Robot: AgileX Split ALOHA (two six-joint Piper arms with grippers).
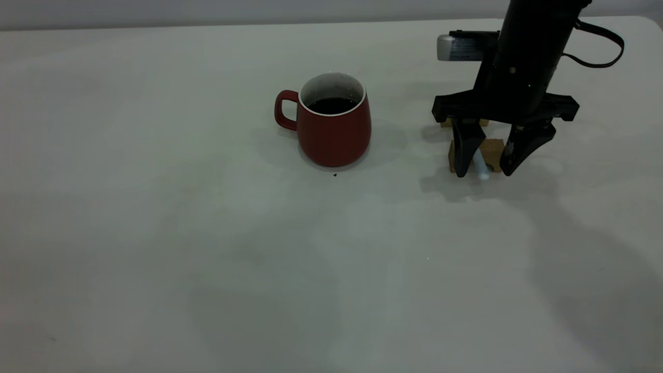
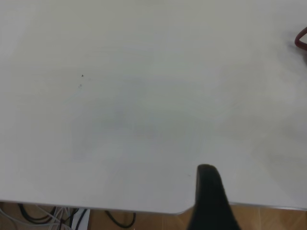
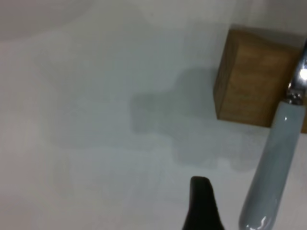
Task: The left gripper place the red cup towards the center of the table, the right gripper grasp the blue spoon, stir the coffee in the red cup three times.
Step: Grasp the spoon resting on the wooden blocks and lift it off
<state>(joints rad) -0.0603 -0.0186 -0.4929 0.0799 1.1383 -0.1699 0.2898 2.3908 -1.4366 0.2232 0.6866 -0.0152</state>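
My right gripper grips the blue spoon by its pale handle (image 1: pixel 481 168) next, to stir the coffee in the red cup (image 1: pixel 334 129).
The red cup (image 1: pixel 334 129) stands upright near the middle of the table (image 1: pixel 207 259), its handle toward the left, with dark coffee (image 1: pixel 332 105) inside. To its right my right gripper (image 1: pixel 487 168) hangs low and open, its fingers either side of the blue spoon (image 1: pixel 480 168). The spoon's pale handle (image 3: pixel 276 158) lies beside one finger (image 3: pixel 201 206), untouched, and its metal stem rests on a tan block (image 3: pixel 249 81). My left gripper (image 2: pixel 261 206) is outside the exterior view; one finger (image 2: pixel 207 191) shows over the table edge, nothing held. A sliver of the cup (image 2: pixel 302 39) shows far off.
Two tan wooden blocks (image 1: pixel 492 153) (image 1: pixel 445 123) sit under and behind the right gripper. A tiny dark speck (image 1: pixel 334 174) lies in front of the cup. Below the table's edge (image 2: pixel 96 203), cables (image 2: pixel 57 215) lie on a wooden floor.
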